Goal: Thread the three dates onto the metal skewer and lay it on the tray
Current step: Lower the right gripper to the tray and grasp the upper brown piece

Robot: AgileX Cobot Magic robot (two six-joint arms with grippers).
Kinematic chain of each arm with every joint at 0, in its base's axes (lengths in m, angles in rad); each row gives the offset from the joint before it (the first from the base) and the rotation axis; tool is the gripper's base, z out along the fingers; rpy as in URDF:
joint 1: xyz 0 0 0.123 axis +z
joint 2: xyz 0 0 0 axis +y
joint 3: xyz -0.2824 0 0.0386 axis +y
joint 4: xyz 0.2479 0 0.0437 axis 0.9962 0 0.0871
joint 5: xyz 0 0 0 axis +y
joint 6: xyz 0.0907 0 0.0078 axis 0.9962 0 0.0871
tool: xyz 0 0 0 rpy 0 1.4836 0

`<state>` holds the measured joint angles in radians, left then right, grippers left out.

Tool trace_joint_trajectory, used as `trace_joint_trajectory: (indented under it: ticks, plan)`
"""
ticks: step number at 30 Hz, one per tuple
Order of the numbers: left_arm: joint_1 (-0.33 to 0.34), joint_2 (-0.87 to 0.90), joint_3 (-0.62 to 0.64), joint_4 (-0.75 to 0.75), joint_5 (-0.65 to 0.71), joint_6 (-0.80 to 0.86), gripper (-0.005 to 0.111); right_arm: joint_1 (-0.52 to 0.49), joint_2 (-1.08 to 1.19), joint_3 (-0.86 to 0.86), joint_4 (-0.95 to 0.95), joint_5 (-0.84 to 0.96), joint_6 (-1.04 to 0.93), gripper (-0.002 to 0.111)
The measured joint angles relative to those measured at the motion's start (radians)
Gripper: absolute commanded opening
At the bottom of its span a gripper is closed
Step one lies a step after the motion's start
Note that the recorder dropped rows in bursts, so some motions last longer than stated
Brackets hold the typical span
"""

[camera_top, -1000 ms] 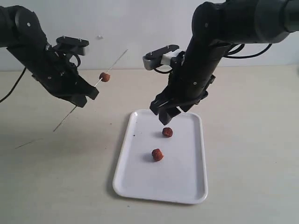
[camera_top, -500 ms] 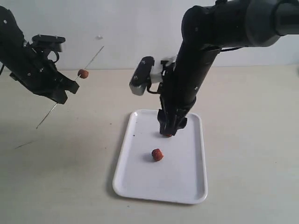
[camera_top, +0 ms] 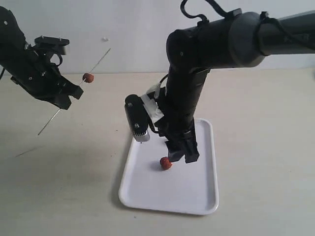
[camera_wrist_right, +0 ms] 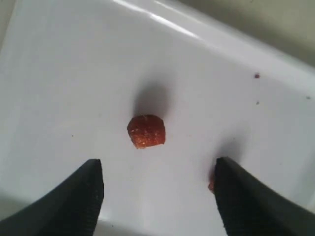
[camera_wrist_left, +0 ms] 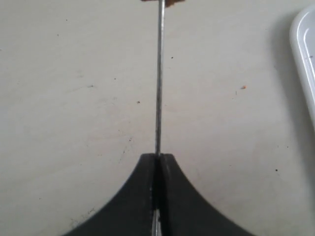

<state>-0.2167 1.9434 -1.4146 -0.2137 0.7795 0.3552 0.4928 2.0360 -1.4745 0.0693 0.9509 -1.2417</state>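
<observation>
My right gripper takes hold of the date on the tray by its middle (camera_top: 166,163) next, so its ends stay free for the metal skewer.
My left gripper (camera_top: 65,97) is shut on the metal skewer (camera_top: 98,62), held slanting above the table at the left. One date (camera_top: 88,77) is threaded on it. In the left wrist view the skewer (camera_wrist_left: 159,88) runs straight out from the closed gripper (camera_wrist_left: 158,158). My right gripper (camera_top: 183,156) hangs low over the white tray (camera_top: 197,189), open. A second date (camera_top: 166,163) lies on the tray beside it. In the right wrist view this gripper (camera_wrist_right: 157,182) is empty, one date (camera_wrist_right: 146,131) lies just ahead of it, and another date (camera_wrist_right: 211,185) peeks from behind one finger.
The tray's rim (camera_wrist_left: 306,44) shows at the edge of the left wrist view. Pale tabletop (camera_top: 64,187) surrounds the tray. A white wall (camera_top: 133,29) stands behind. The bulky right arm (camera_top: 187,98) covers the tray's far half.
The left arm carried the skewer and its date leftwards, then stayed still. The right arm turned and dropped low over the tray, moving toward the nearer date and hiding the farther one.
</observation>
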Motion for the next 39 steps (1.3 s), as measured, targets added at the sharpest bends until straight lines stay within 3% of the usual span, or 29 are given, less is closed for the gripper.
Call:
trace_joint_trajectory:
  ticks: [39]
  plan:
    - [0.0, 0.0, 0.0, -0.015, 0.0, 0.0, 0.0, 0.017, 0.132, 0.0, 0.011, -0.042, 0.051, 0.062]
